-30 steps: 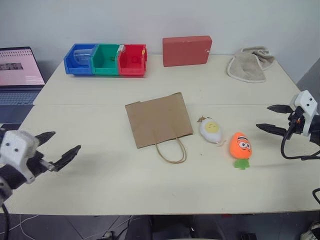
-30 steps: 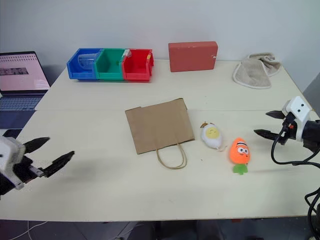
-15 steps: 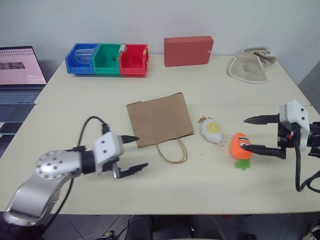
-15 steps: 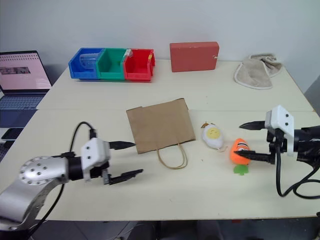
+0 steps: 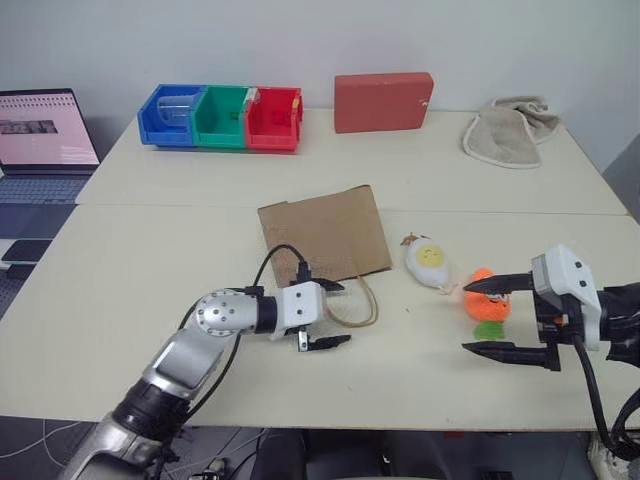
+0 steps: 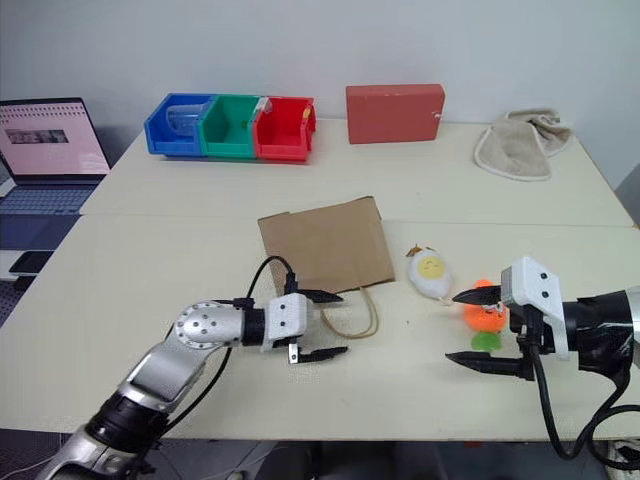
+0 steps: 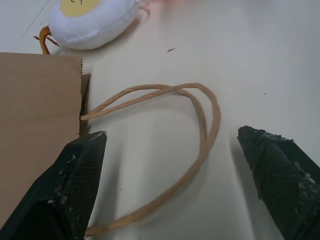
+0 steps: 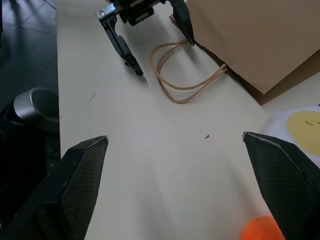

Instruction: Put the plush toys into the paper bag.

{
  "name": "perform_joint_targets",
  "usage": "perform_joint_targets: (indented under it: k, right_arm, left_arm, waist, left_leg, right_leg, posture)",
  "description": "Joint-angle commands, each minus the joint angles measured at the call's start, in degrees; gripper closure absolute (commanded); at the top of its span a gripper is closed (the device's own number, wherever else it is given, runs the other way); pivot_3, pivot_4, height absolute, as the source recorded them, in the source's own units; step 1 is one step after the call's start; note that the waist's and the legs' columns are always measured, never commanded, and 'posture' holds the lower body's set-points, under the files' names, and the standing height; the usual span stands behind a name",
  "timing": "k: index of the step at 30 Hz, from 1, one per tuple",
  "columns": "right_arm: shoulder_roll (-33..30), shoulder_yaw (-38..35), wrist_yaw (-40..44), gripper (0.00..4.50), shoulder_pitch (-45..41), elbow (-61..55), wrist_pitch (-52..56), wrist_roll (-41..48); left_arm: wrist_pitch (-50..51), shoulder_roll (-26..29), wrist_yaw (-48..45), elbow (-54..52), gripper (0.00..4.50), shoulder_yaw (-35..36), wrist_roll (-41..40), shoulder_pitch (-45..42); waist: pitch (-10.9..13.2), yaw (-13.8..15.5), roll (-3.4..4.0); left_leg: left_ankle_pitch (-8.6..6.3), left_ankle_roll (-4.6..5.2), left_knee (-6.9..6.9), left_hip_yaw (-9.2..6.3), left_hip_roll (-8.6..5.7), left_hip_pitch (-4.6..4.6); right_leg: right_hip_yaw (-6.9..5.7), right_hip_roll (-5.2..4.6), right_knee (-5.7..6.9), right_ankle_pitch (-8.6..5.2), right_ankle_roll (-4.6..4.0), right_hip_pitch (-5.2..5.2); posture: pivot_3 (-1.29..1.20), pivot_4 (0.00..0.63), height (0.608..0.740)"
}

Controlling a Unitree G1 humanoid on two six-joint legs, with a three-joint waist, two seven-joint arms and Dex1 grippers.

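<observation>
I need to pinch the brown paper bag (image 5: 322,232) next with my left gripper by the tan cord handle (image 5: 375,308) that loops past the bag's opening, because the bag lies flat and wide.
The brown paper bag (image 5: 322,232) lies flat mid-table, its cord handles (image 5: 365,305) pointing toward the near edge. My left gripper (image 5: 335,313) is open beside the handles, one finger at the bag's mouth edge and the loop (image 7: 200,125) lying between its fingers. The white egg toy (image 5: 427,262) with a yellow face lies right of the bag. The orange carrot toy (image 5: 487,300) lies further right, partly hidden by my right gripper (image 5: 467,318). That gripper is open with its tips just left of the carrot, holding nothing.
At the back stand blue, green and red bins (image 5: 220,117), a red box (image 5: 383,101) and a beige towel (image 5: 510,130). A laptop (image 5: 45,130) sits off the table's left end. Bare tabletop lies left of the bag.
My left gripper has swung right across the table to the bag's handles. My right gripper has moved left and toward the near edge, to beside the carrot. Both stay open.
</observation>
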Motion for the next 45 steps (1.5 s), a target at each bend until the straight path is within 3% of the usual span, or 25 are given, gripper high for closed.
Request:
perform_joint_targets:
  k: [1, 4, 7, 19, 25, 34, 36, 39, 45]
  right_arm:
    - [-0.5, -2.9, -0.1, 0.0, 0.4, -1.7, 0.4, 2.1]
    - [-0.6, -3.0, 0.0, 0.0, 0.9, -2.1, 0.4, 2.4]
    - [-0.5, -2.9, -0.3, 0.0, 0.8, -2.3, 0.5, 2.6]
    - [-0.7, -2.8, -1.2, 0.0, 1.3, -2.4, 0.7, 3.3]
    - [-0.2, -2.4, -1.4, 0.0, 1.5, -2.1, -0.5, 2.9]
    - [3.6, 0.3, -8.9, 0.0, 1.7, -1.7, -1.3, -1.2]
    - [5.1, 0.8, -9.3, 0.35, 1.4, -2.6, -1.0, 0.0]
    - [7.5, 3.2, -10.7, 1.28, 1.4, -4.6, -1.4, 0.0]
    - [15.8, 14.0, -16.1, 3.62, -2.2, -3.4, -4.0, -5.0]
  left_arm:
    - [-3.6, -1.7, 1.0, 2.9, 0.02, -0.2, 1.8, -2.2]
    - [-5.4, -2.8, 1.0, 5.2, 0.02, -0.4, 3.1, -3.4]
    - [-5.5, -4.0, -0.3, 5.6, 0.64, -0.4, 2.0, -3.8]
    - [-1.7, -4.7, -4.8, 4.9, 4.48, 0.3, -1.0, -3.7]
    - [-0.9, -4.1, -6.4, 4.0, 4.48, 1.0, -2.4, -3.8]
    - [16.1, -2.7, -8.5, -7.5, 4.48, 5.5, -13.9, -5.2]
    - [19.5, -2.9, -7.7, -8.0, 4.5, 7.5, -16.6, -6.3]
    - [22.9, -2.9, -7.1, -7.9, 4.5, 9.2, -18.9, -8.5]
    - [31.9, -4.4, -4.9, -8.7, 4.5, 12.6, -25.8, -12.6]
  waist:
    - [0.0, 0.0, 0.0]
    - [0.0, 0.1, 0.0]
    - [0.0, 0.0, 0.0]
    - [0.0, 0.0, 0.0]
    - [0.0, 0.0, 0.0]
    - [0.0, -0.1, 0.0]
    - [0.0, -0.1, 0.0]
    - [0.0, 0.0, -0.01]
    - [0.0, -0.2, -0.01]
  left_leg:
    - [0.0, 0.0, 0.0, 0.0, 0.0, 0.0]
    - [0.0, 0.0, 0.01, -0.04, -0.01, -0.04]
    - [0.0, 0.0, 0.0, -0.05, -0.02, -0.05]
    - [0.0, 0.0, 0.01, -0.09, -0.03, -0.07]
    - [0.0, 0.0, 0.02, -0.1, -0.03, -0.07]
    - [0.0, 0.0, 0.03, -0.14, -0.03, -0.11]
    - [0.0, 0.0, 0.03, -0.16, -0.03, -0.11]
    - [0.0, 0.0, 0.06, -0.21, -0.02, -0.12]
    - [0.0, 0.0, 0.09, -0.23, -0.02, -0.14]
  right_leg:
    - [0.0, 0.0, 0.0, 0.01, 0.01, 0.0]
    - [-0.01, 0.0, 0.0, 0.04, 0.07, 0.0]
    - [-0.02, 0.0, 0.0, 0.2, 0.35, 0.0]
    - [-0.04, 0.0, 0.0, 0.2, 0.34, 0.0]
    - [-0.04, 0.0, -0.01, 0.19, 0.33, 0.0]
    - [-0.07, 0.01, 0.0, 0.2, 0.35, 0.0]
    - [-0.07, 0.03, 0.01, 0.2, 0.35, -0.01]
    - [-0.1, 0.06, 0.01, 0.18, 0.32, 0.0]
    - [-0.09, 0.07, 0.0, 0.2, 0.34, 0.0]
  posture:
    - [0.0, 0.15, 0.74]
    - [0.0, 0.15, 0.74]
    - [0.0, 0.15, 0.74]
    - [0.0, 0.15, 0.74]
    - [0.0, 0.15, 0.74]
    - [0.0, 0.15, 0.74]
    - [0.0, 0.15, 0.74]
    - [0.0, 0.15, 0.74]
    - [0.0, 0.15, 0.74]
